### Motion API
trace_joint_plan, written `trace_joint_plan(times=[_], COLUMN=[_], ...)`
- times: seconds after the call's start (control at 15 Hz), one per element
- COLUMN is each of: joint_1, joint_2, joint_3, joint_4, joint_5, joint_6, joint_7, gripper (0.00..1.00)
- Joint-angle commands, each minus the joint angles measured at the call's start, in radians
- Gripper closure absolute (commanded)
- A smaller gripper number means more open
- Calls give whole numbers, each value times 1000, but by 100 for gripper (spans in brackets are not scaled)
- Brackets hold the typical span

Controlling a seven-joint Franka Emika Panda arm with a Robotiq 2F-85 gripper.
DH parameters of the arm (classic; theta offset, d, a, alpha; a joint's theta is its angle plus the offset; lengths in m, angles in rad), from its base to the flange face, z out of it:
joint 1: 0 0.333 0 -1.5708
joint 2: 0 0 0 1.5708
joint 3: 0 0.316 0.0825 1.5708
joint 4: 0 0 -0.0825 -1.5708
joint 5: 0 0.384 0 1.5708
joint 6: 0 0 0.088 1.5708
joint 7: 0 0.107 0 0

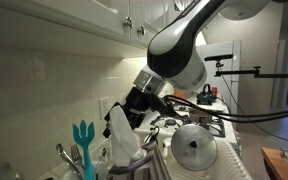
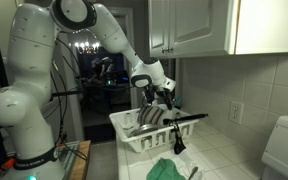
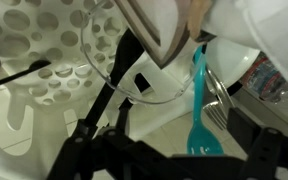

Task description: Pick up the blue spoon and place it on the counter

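Note:
The robot's gripper next needs to pick up the blue spoon (image 1: 82,140) near its exposed broad head, so that the spoon's handle stays free to clear the rack and the spoon can be placed on the counter.
The blue spoon (image 1: 82,140) is a teal plastic utensil standing upright, prongs up, at the end of the white dish rack (image 2: 127,125). In the wrist view the blue spoon (image 3: 199,110) runs down the frame, its broad head low between my dark fingers. My gripper (image 1: 134,108) hangs over the rack among white dishes, beside the spoon and apart from it. It also shows in an exterior view (image 2: 162,95) and in the wrist view (image 3: 184,165). It is open and holds nothing.
Grey metal utensils (image 1: 68,158) stand next to the spoon, and a metal fork (image 3: 217,105) lies against it. A black ladle handle (image 2: 182,119) sticks out of the rack. A steel pot lid (image 1: 194,148) and a green cloth (image 2: 168,168) lie nearby. Cabinets hang overhead.

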Motion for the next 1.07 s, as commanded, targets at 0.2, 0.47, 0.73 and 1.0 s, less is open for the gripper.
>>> trace_joint_plan(times=[0.2,0.47,0.73,1.0], joint_1=[-22,-11,3,26], joint_2=[160,216,258,280], joint_3=[31,34,40,34], joint_4=[174,228,269,292], joint_5=[-12,-16,-15,-16], joint_6=[-12,-6,0,3], joint_7=[-101,-129,-152,-159], gripper=[6,21,38,71])
